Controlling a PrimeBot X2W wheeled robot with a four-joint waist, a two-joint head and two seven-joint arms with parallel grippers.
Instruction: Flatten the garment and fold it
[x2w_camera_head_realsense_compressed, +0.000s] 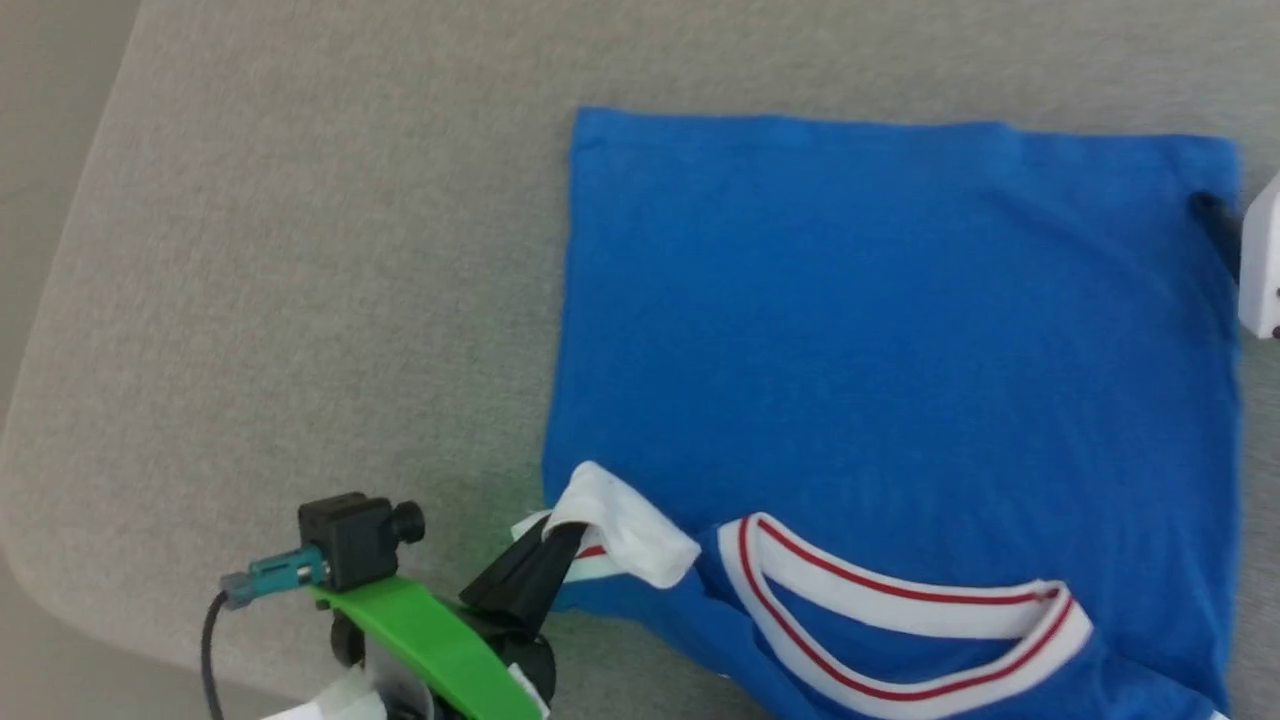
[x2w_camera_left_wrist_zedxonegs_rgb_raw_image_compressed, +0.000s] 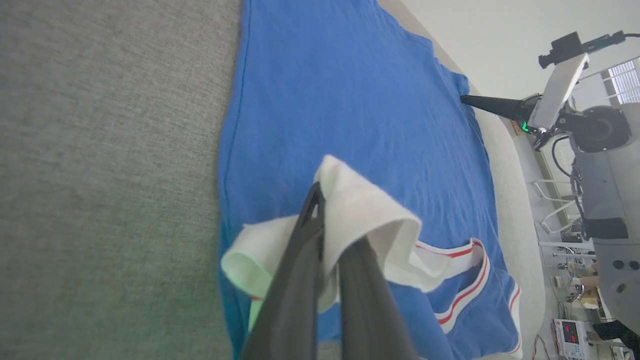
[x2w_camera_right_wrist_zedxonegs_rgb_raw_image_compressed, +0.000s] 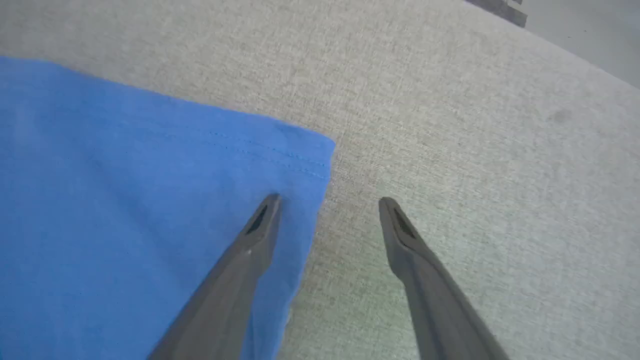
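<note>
My right gripper pinches the garment's blue hem by its corner (x2w_camera_head_realsense_compressed: 1214, 162) next, where the hem meets the garment's side edge (x2w_camera_head_realsense_compressed: 1231, 420), to fold the garment.
The garment (x2w_camera_head_realsense_compressed: 880, 350) lies spread on a grey cloth-covered surface, royal blue, with its white red-striped collar (x2w_camera_head_realsense_compressed: 900, 610) near the front edge. My left gripper (x2w_camera_head_realsense_compressed: 548, 555) is shut on the white sleeve (x2w_camera_head_realsense_compressed: 625, 525) at the garment's near-left corner and holds it slightly off the cloth. In the left wrist view the sleeve (x2w_camera_left_wrist_zedxonegs_rgb_raw_image_compressed: 360, 210) drapes over the left gripper (x2w_camera_left_wrist_zedxonegs_rgb_raw_image_compressed: 322, 210). My right gripper (x2w_camera_right_wrist_zedxonegs_rgb_raw_image_compressed: 330, 200) is open at the far-right corner of the garment (x2w_camera_right_wrist_zedxonegs_rgb_raw_image_compressed: 150, 175), one finger over the blue cloth and the other over the bare surface. It also shows at the head view's right edge (x2w_camera_head_realsense_compressed: 1214, 214).
The grey padded surface (x2w_camera_head_realsense_compressed: 300, 250) has a rounded corner at the left, with floor beyond it. In the left wrist view, racks and a device with a red display (x2w_camera_left_wrist_zedxonegs_rgb_raw_image_compressed: 570, 332) stand past the surface's far edge, next to my right arm (x2w_camera_left_wrist_zedxonegs_rgb_raw_image_compressed: 555, 95).
</note>
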